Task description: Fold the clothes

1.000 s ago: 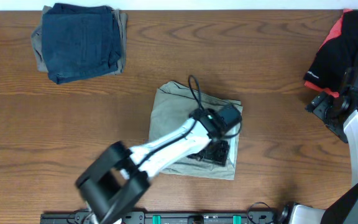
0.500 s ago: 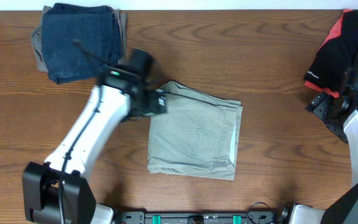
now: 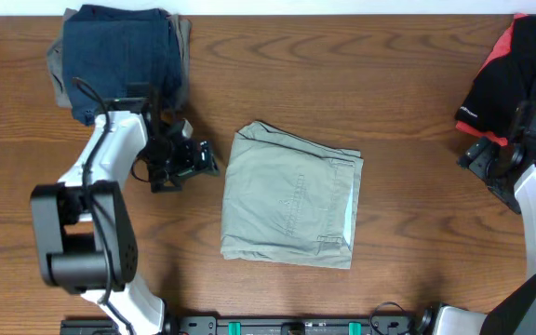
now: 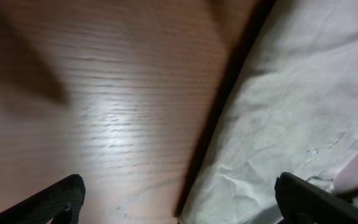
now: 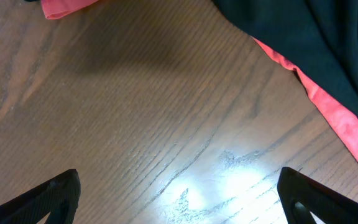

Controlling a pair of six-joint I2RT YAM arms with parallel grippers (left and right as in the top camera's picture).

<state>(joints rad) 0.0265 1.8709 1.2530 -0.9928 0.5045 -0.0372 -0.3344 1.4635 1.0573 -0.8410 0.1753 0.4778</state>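
Note:
My left gripper straddles the side edge of the folded khaki trousers and needs to pinch that edge next. This leaves the trousers' square free, so that I can lay them over the denim garment.
The light beige khaki trousers (image 3: pixel 291 197) lie folded into a rough square at the middle of the table. Their left edge also shows in the left wrist view (image 4: pixel 291 118). My left gripper (image 3: pixel 203 160) is open and empty, just left of the trousers' upper left corner, low over the wood. In the left wrist view its fingertips (image 4: pixel 179 199) straddle the cloth's edge. My right gripper (image 3: pixel 480 154) is open and empty at the far right, over bare wood (image 5: pixel 179 199), far from the trousers.
A folded dark blue denim garment (image 3: pixel 124 60) lies on another beige piece at the back left. A black and red garment (image 3: pixel 510 65) lies at the back right, also in the right wrist view (image 5: pixel 316 43).
My left arm has swung off the top of the folded trousers, up to the left, then down to their left edge. The trousers stay folded. The right arm has not moved.

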